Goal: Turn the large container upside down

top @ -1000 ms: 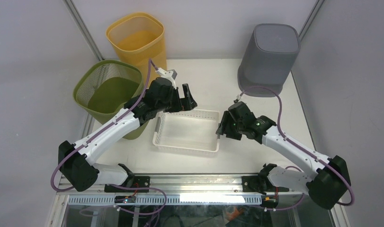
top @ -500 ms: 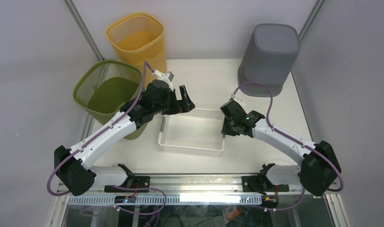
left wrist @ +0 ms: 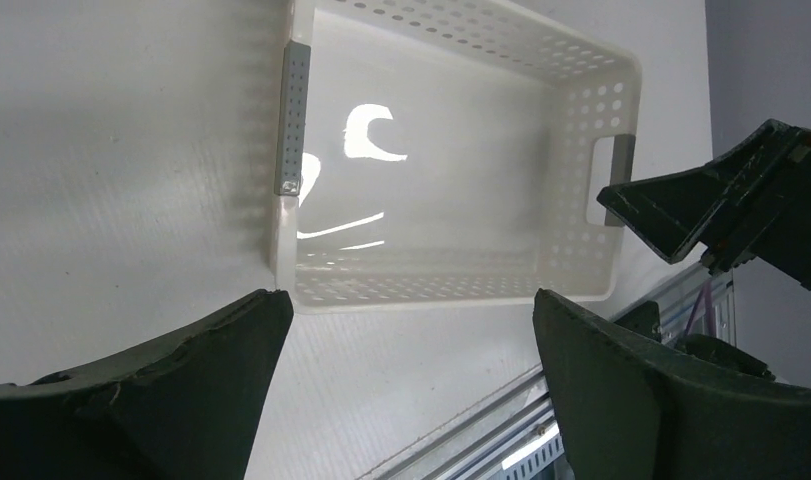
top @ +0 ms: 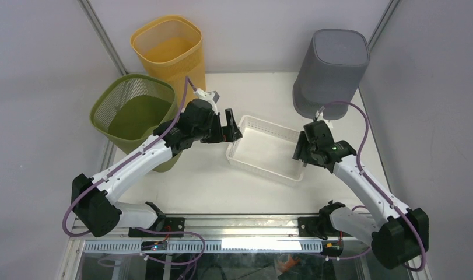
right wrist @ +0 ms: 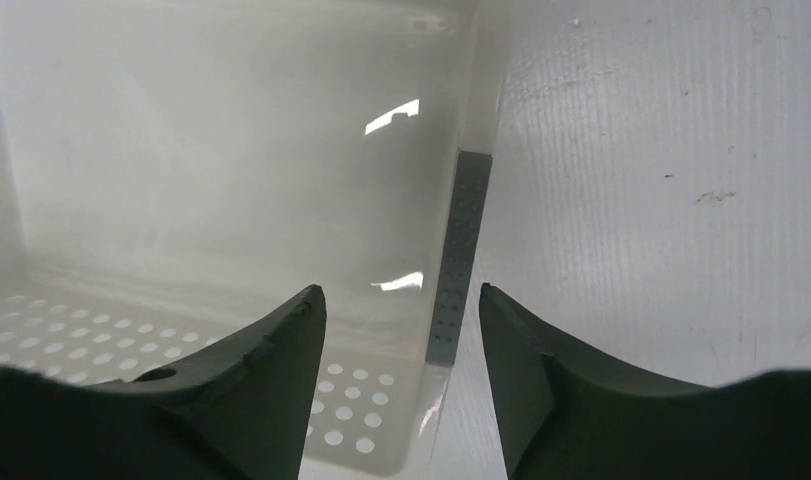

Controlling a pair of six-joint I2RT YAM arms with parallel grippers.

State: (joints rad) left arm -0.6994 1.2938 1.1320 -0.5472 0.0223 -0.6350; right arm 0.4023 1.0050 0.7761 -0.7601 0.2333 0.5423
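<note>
The left gripper grabs the basket's grey end handle [left wrist: 293,119] nearest the green bin next, so the basket's other sides stay free for turning the basket over.
A white perforated basket [top: 264,153] sits open side up and askew on the table's middle. It also shows in the left wrist view [left wrist: 451,160] and the right wrist view [right wrist: 231,150]. My left gripper [top: 234,126] is open and empty beside the basket's left corner, its fingers [left wrist: 181,400] short of the near wall. My right gripper [top: 299,154] is open and straddles the basket's right end wall [right wrist: 459,260], with one finger [right wrist: 241,390] inside and the other outside, both apart from the wall.
A yellow bin [top: 167,49] and a green mesh bin [top: 132,111] stand at the back left, close to my left arm. A grey bin [top: 332,70] stands bottom up at the back right. A metal rail [top: 239,224] runs along the near edge.
The basket has slid to the right and turned askew. My right gripper has swung right with it, staying at its right end. My left gripper has stayed near the basket's left corner.
</note>
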